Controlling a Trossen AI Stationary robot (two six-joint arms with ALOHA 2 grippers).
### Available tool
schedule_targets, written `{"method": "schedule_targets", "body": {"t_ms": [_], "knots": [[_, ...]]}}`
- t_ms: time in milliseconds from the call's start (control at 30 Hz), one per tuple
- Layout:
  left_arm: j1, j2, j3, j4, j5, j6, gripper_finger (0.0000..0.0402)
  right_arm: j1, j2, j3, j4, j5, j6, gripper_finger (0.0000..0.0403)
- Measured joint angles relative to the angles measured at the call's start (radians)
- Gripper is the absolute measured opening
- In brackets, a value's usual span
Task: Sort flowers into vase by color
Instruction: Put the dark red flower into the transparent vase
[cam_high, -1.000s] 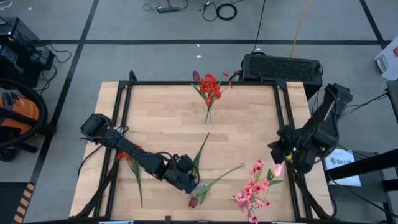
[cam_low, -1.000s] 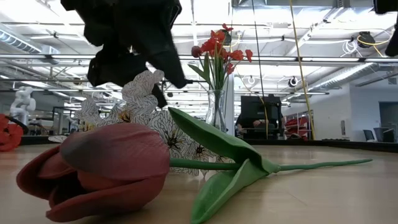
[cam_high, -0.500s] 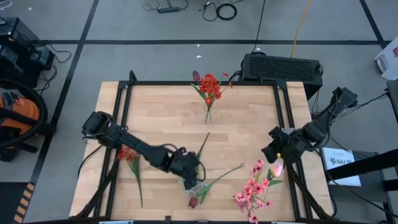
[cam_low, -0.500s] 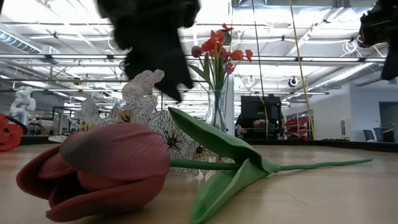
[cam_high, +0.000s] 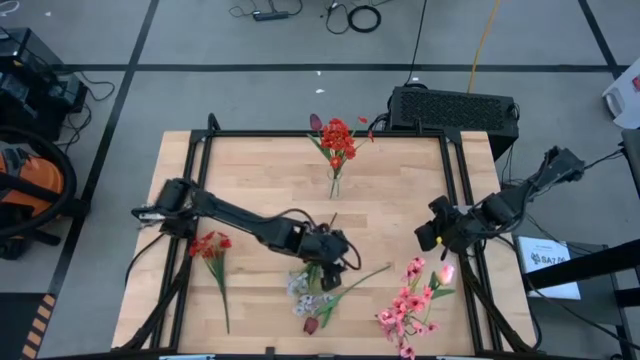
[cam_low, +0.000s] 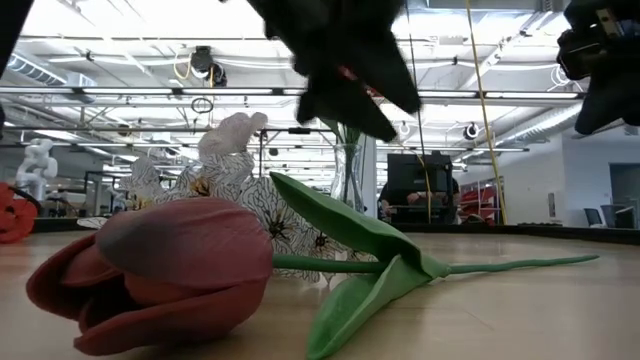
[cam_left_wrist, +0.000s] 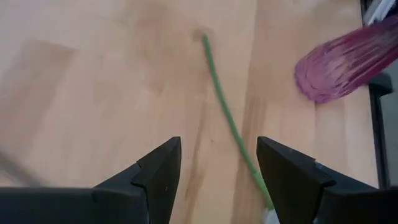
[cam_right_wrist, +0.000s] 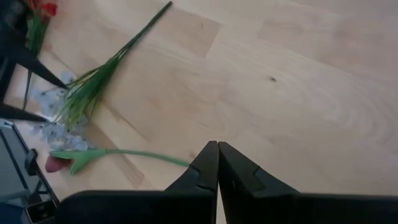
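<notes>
The left gripper grabs the tulip by its long green stem (cam_high: 358, 285) next, since delicate maroon petals form the tulip's head.
A glass vase (cam_high: 334, 182) at the table's far middle holds a red cluster (cam_high: 338, 140). On the near half lie a red sprig (cam_high: 210, 247), a white-grey spray (cam_high: 303, 288), a maroon tulip (cam_low: 160, 270) with a long green stem (cam_left_wrist: 225, 115), and pink blossoms (cam_high: 408, 306). My left gripper (cam_high: 340, 260) hovers open above the tulip stem's free end, its fingers either side of the stem in the left wrist view. My right gripper (cam_right_wrist: 217, 148) is shut on nothing, up in the air near the table's right edge (cam_high: 428, 238).
A black metal frame (cam_high: 200, 200) borders the table. A dark box (cam_high: 452, 108) stands behind the far edge. A pink bud (cam_high: 446, 272) lies near the right rail. Bare wood lies between the vase and the flowers on the near half.
My left gripper has swept toward the table's right edge, from over the white-grey spray and tulip head to over the tulip stem's free end, rolling and rising a little as it went. My right gripper has come down and shifted slightly toward the table's left. The flowers have stayed put.
</notes>
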Motion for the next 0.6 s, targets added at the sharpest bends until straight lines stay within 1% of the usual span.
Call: {"method": "schedule_targets", "body": {"t_ms": [167,300,400,533,600], "knots": [[-0.028,0.135,0.128,-0.045,0.028,0.114,0.0216,-0.011,0.025,0.0,0.034,-0.005,-0.025,0.0001],[-0.044,0.195,0.224,-0.141,0.027,0.144,0.0216,-0.011,0.041,0.0,0.047,-0.008,-0.026,0.0001],[-0.051,0.225,0.263,-0.194,0.027,0.143,0.0216,-0.011,0.047,0.0,0.054,-0.008,-0.032,0.0001],[-0.078,0.244,0.287,-0.187,0.027,0.14,0.0216,-0.011,0.049,0.0,0.06,-0.009,-0.056,0.0001],[-0.094,0.253,0.287,-0.18,0.027,0.114,0.0216,-0.011,0.049,0.0,0.06,-0.009,-0.067,0.0001]]}}
